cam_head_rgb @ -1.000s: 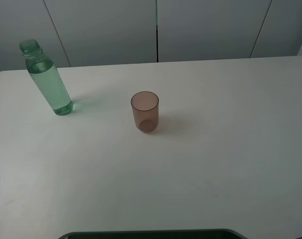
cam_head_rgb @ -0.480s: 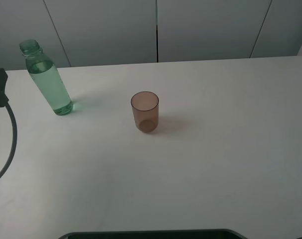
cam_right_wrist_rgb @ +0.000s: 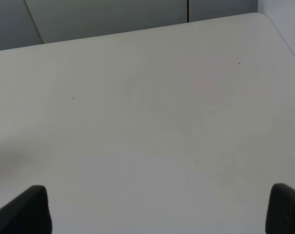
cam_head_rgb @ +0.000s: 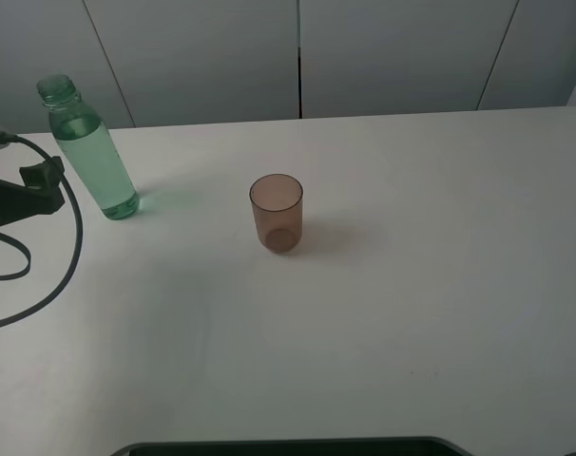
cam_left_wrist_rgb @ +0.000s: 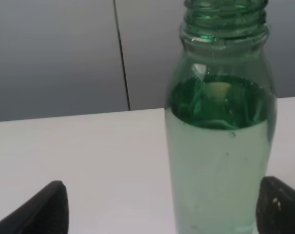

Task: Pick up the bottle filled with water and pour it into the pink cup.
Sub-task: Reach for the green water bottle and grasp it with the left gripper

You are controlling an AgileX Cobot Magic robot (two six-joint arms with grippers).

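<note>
I will next grip the bottle by its water-filled body (cam_head_rgb: 100, 169) with my left gripper. That leaves the bottle's opening (cam_head_rgb: 53, 82) free to pour into the pink cup.
The bottle (cam_head_rgb: 93, 157) stands upright at the table's far left, green-tinted, uncapped and mostly full of water. The pink cup (cam_head_rgb: 276, 211) stands upright near the table's middle, apart from the bottle. My left gripper (cam_head_rgb: 24, 179) is at the left edge, just left of the bottle, and is open. In the left wrist view the bottle (cam_left_wrist_rgb: 220, 146) stands close ahead between the open fingertips (cam_left_wrist_rgb: 40, 212), nearer one of them, with no contact. My right gripper (cam_right_wrist_rgb: 156, 212) is open and empty over bare table; it does not show in the exterior view.
The left arm's black cable (cam_head_rgb: 50, 275) loops over the table's left side. Grey wall panels (cam_head_rgb: 297, 47) rise behind the table's back edge. A dark edge (cam_head_rgb: 288, 446) runs along the bottom of the exterior view.
My left gripper has come in from the left edge and moved right, towards the bottle, trailing its cable. The bottle and cup have not moved.
</note>
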